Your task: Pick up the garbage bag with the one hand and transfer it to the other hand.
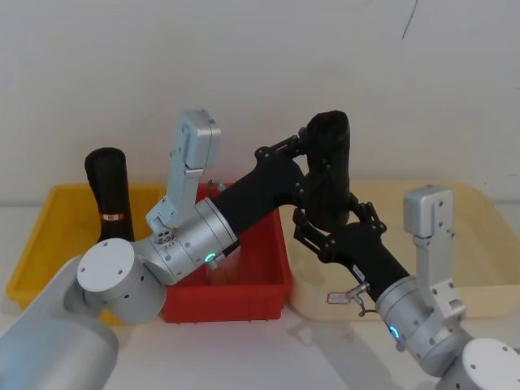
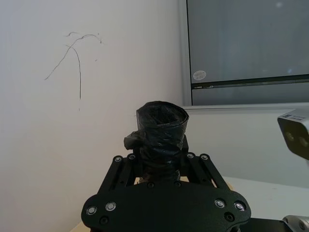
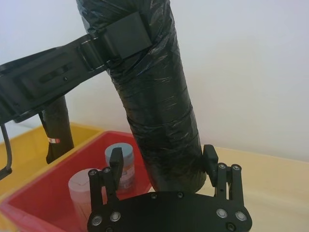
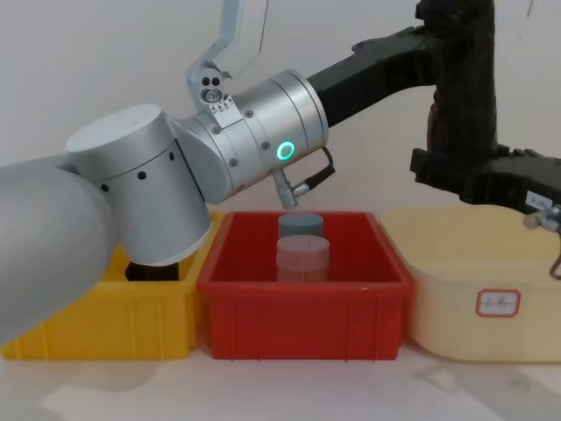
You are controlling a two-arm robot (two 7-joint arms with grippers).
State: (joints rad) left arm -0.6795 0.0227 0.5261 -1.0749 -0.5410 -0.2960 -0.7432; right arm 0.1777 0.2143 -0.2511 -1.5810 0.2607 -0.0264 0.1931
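Observation:
My right gripper grabs the garbage bag by its lower end (image 3: pixel 175 166) next, and this grab takes the bag over from my left gripper.
The garbage bag (image 1: pixel 330 154), a tall black crinkled roll, hangs upright in the air above the gap between the red and cream bins. My left gripper (image 1: pixel 319 162) reaches in from the left and is shut on its upper part. In the left wrist view the roll (image 2: pixel 161 130) stands clamped between the left gripper (image 2: pixel 159 158). My right gripper (image 1: pixel 329 227) comes up from the lower right. It is open around the bag's lower end (image 3: pixel 169 159); one of its fingers (image 3: pixel 116 162) stands clear of the plastic. From the chest the bag (image 4: pixel 460 96) shows at the upper right.
A yellow bin (image 1: pixel 32 244) at the left holds another black roll with a red-and-white band (image 1: pixel 110 191). The red bin (image 1: pixel 244 305) in the middle holds two short cylinders (image 4: pixel 302 246). A cream bin (image 1: pixel 487 193) stands at the right, a white wall behind.

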